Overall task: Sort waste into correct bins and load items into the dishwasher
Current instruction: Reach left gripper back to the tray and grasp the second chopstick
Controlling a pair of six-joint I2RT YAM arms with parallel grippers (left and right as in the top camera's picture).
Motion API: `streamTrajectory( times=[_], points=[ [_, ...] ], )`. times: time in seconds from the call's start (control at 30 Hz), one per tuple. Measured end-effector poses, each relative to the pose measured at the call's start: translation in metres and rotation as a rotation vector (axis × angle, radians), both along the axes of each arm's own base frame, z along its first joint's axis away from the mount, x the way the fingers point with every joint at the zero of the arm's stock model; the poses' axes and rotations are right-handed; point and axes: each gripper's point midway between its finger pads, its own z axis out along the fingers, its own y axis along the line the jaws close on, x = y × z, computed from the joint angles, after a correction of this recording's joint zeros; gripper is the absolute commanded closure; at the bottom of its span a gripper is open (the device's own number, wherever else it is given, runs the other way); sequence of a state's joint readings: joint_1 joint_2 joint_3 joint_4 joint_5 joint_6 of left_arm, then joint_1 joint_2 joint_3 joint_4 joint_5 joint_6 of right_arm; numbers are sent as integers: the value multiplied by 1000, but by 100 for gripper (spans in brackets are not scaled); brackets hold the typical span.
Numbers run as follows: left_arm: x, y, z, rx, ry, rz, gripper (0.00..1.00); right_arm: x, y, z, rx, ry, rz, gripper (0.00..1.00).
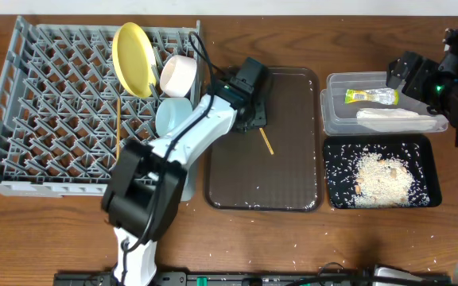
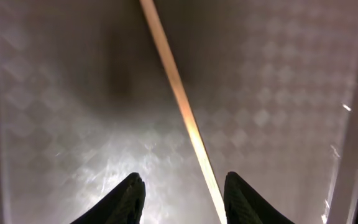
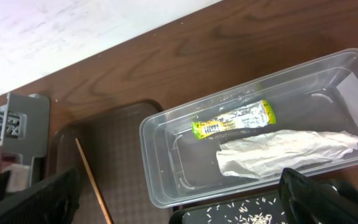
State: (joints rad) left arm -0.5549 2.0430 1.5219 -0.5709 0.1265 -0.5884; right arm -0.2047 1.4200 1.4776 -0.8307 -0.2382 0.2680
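I need to lower my left gripper's fingers first. They are high above the thin chopstick [image 1: 263, 133] [image 2: 208, 177], so I would miss it if I closed now.
One wooden chopstick [image 2: 182, 106] lies on the dark brown tray [image 1: 293, 175]. My left gripper [image 2: 185, 177] hangs just above it, open, with the stick running between the fingers close to the right one [image 2: 241, 196]. In the overhead view that gripper [image 1: 253, 119] is at the tray's upper left, and the chopstick [image 1: 266, 141] pokes out below it. The grey dish rack [image 1: 46, 119] holds a yellow plate [image 1: 133, 57], a white bowl [image 1: 177, 73], a light blue bowl [image 1: 172, 117] and another chopstick [image 1: 118, 127]. My right gripper [image 3: 185, 199] is wide open and holds nothing. It hovers over the clear tub [image 3: 166, 162], which contains the green-and-yellow wrapper [image 3: 234, 119] and the white napkin [image 3: 284, 149].
The black tray [image 1: 336, 171] with rice and food scraps [image 1: 384, 176] sits in front of the clear tub [image 1: 332, 99]. Loose rice grains dot the table near both trays. The left arm reaches across the rack's right edge. The table's back edge is near the right arm.
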Motion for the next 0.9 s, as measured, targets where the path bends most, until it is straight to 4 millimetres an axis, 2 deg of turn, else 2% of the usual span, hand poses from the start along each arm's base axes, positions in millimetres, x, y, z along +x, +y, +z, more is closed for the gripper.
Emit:
streamTrajectory(
  times=[0.13,0.27,0.47,0.73,0.87,0.9],
  points=[
    [4,-7,-16,-20,16,26,58,0,0,0,0,0,0,1],
    [-1,-17,-27,-22,30,12,58,0,0,0,0,0,0,1],
    [-8,-26,-35,-12,40,10,71,0,0,0,0,0,0,1],
    [-8,-24,-40,-3,46,15,79,0,0,0,0,0,0,1],
    [-8,-24,-40,-1,45,18,92,0,0,0,0,0,0,1],
    [-8,-24,-40,0,45,19,92,0,0,0,0,0,0,1]
  ],
)
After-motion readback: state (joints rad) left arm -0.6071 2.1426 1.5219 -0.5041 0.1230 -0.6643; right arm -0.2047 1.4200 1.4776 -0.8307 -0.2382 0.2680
